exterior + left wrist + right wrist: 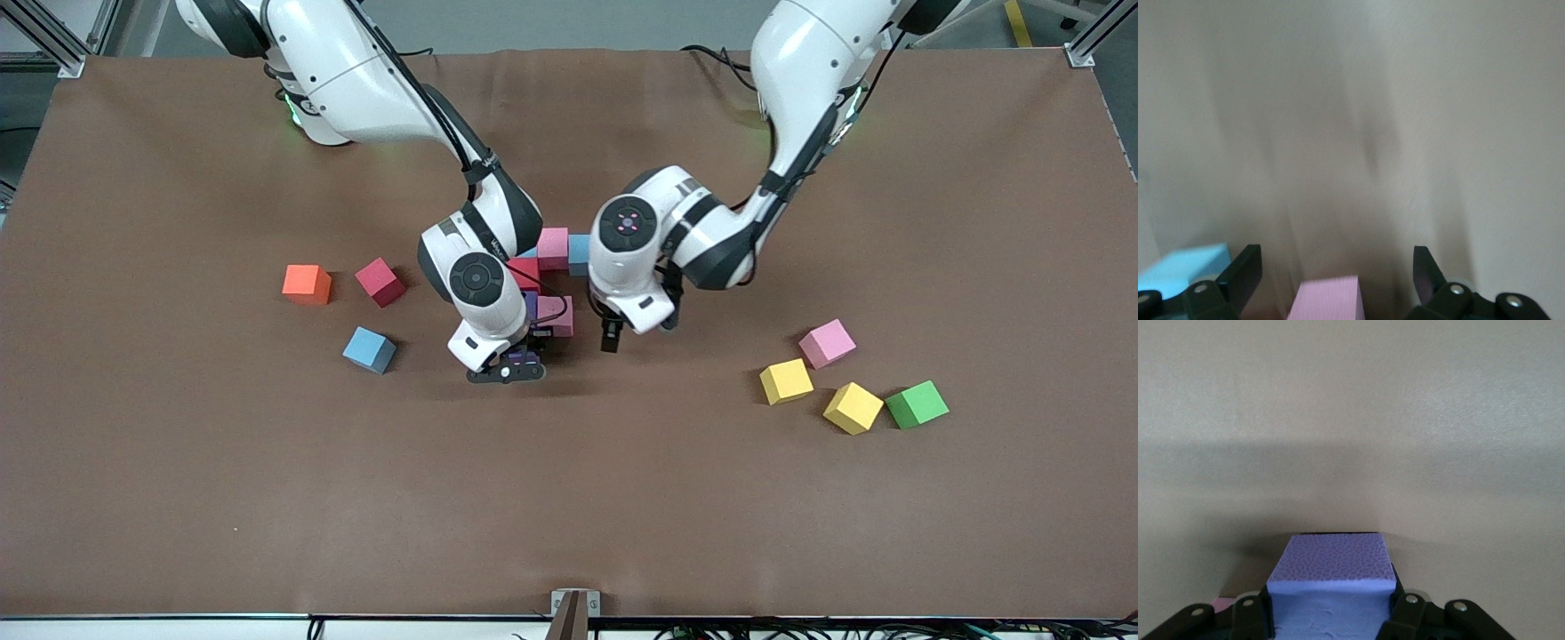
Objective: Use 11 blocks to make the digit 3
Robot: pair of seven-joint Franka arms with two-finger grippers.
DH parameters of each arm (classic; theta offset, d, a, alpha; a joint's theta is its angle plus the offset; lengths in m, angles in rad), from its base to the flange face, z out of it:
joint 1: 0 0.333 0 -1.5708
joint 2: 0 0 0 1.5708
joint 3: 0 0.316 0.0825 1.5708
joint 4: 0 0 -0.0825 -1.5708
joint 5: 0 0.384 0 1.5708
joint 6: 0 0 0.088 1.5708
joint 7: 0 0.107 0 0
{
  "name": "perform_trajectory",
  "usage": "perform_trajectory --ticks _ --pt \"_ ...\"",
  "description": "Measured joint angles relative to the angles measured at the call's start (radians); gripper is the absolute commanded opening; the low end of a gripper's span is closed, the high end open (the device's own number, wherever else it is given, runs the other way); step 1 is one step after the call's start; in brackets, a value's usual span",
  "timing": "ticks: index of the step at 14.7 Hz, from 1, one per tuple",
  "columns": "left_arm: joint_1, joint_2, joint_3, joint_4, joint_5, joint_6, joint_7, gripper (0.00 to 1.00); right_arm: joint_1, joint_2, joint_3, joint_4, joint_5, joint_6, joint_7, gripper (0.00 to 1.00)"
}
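Note:
The purple block would stand if I let go, because its lower edge touches the table in the right wrist view. My right gripper should open now.
My right gripper is shut on a purple block, low over the table at the edge of a cluster of blocks. The cluster shows a pink block, a light blue one, a red one, a purple one and a second pink one. My left gripper hangs open beside the cluster with nothing between its fingers. The left wrist view shows a pink block below the open gripper, and a light blue block off to one side.
Toward the right arm's end lie an orange cube, a dark red block and a blue block. Toward the left arm's end lie a pink block, two yellow blocks and a green cube.

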Motion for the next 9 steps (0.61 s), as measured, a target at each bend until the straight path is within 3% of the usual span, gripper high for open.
perform_trajectory --ticks 9 --pt "0.239 -0.064 0.001 -0.073 -0.001 0.001 0.487 1.0 0.003 0.002 -0.002 0.01 -0.023 -0.043 0.005 0.0"
